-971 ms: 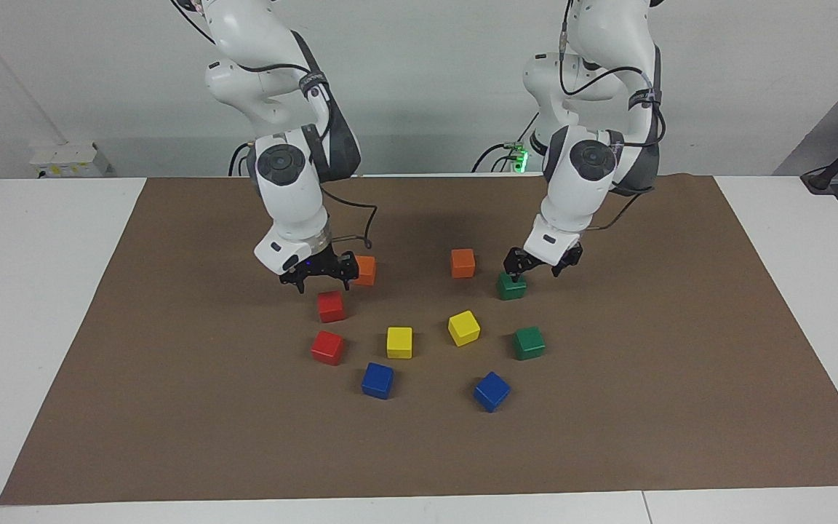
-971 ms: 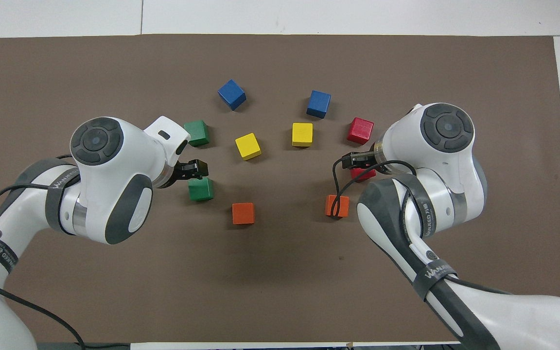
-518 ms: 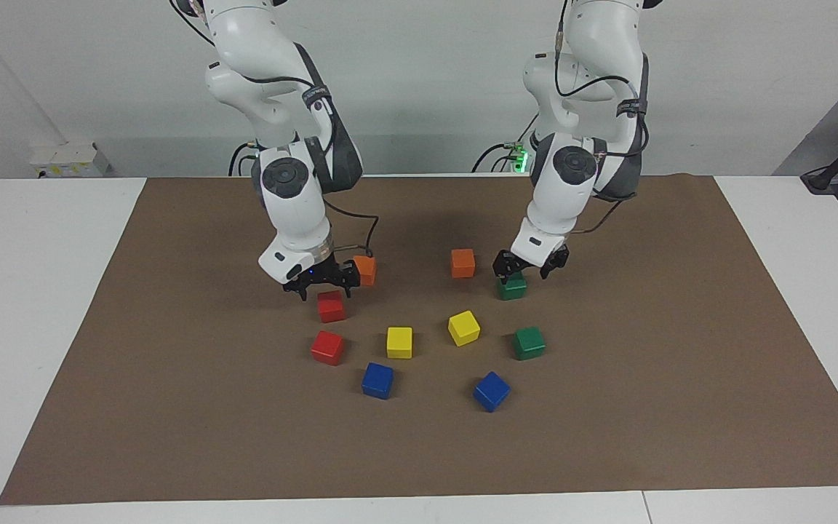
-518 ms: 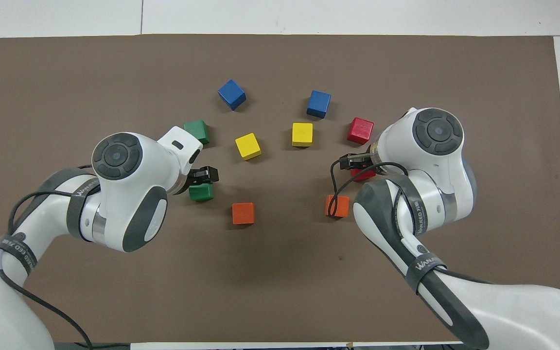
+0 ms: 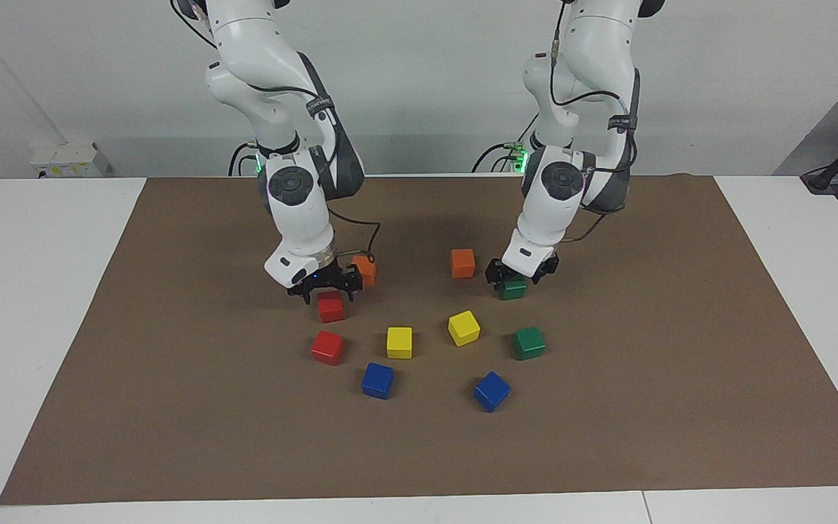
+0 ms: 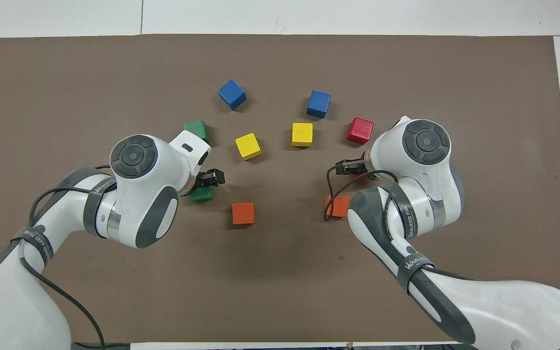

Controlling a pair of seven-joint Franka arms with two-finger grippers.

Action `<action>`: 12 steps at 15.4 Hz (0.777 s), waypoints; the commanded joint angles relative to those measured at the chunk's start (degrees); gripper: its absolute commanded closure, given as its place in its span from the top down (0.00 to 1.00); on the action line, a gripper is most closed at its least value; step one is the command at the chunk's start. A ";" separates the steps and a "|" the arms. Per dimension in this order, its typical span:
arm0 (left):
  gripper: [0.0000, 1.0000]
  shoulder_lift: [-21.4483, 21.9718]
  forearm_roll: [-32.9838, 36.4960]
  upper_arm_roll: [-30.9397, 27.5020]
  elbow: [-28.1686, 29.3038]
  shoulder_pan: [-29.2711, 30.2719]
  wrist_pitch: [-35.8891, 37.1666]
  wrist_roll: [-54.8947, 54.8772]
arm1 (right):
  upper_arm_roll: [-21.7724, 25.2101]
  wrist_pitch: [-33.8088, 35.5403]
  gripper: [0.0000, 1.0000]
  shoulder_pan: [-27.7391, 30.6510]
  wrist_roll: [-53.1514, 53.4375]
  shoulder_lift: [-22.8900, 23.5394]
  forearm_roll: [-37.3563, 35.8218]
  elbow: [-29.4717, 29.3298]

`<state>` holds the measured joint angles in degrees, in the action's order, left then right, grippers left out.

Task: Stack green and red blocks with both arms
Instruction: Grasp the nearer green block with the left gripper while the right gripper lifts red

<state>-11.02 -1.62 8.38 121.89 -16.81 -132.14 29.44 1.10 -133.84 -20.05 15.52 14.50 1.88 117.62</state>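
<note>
My left gripper's fingers are low around the nearer green block's sides and would catch the block by closing now, so it is time to close on it.
Two red blocks lie toward the right arm's end: one (image 5: 331,308) nearer the robots, one (image 5: 327,347) farther. Two green blocks lie toward the left arm's end: one (image 5: 512,290) nearer, one (image 5: 529,343) farther. My right gripper (image 5: 326,290) is open, low over the nearer red block, its fingers at the block's top. My left gripper (image 5: 518,275) is open, low over the nearer green block (image 6: 202,195), its fingers at the block's top. In the overhead view the right gripper (image 6: 350,167) hides almost all of the nearer red block.
All lie on a brown mat (image 5: 172,407). Two orange blocks (image 5: 463,263) (image 5: 366,269) sit close beside the grippers. Two yellow blocks (image 5: 399,342) (image 5: 464,327) and two blue blocks (image 5: 377,380) (image 5: 492,391) lie farther from the robots, between the red and green pairs.
Both grippers have come down and moved in over their blocks, the right over the nearer red one, the left over the nearer green one. No block has moved.
</note>
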 commanded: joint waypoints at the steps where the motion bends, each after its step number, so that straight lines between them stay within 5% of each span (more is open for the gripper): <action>1: 1.00 -0.14 -0.05 -0.65 0.98 -0.69 -1.71 0.88 | 0.22 -1.69 1.00 -0.52 -0.49 0.79 0.05 0.86; 4: 0.95 -0.75 -0.05 -0.65 0.98 -0.77 -1.72 1.75 | 0.22 -1.69 1.00 -0.52 -0.66 1.23 -0.04 0.86; 5: 0.70 -0.93 -0.05 -0.65 0.80 -0.69 -1.63 2.80 | 0.22 -1.77 1.00 -0.52 -0.66 1.32 -0.04 0.77; 6: 0.29 -1.02 -0.05 -0.73 0.28 -0.60 -1.02 3.42 | 0.22 -1.69 0.99 -0.43 -0.84 1.32 -0.04 0.77; 7: 0.00 -1.02 -0.05 -0.65 -0.42 -0.16 -0.23 3.43 | 0.22 -1.69 0.88 -0.43 -0.84 1.32 -0.04 0.77; 10: 0.00 -0.23 -0.05 -0.74 -3.14 1.41 4.86 2.99 | 0.22 -1.60 0.09 -0.43 -0.66 1.32 -0.04 0.59; 12: 0.00 0.47 -0.05 -0.56 -6.21 4.75 9.86 1.51 | 0.22 -1.34 0.00 -0.26 -0.92 1.15 -0.04 -0.02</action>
<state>-11.74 -1.62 7.67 119.04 -15.18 -128.16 32.00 1.15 -134.02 -20.38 15.51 15.86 1.88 117.71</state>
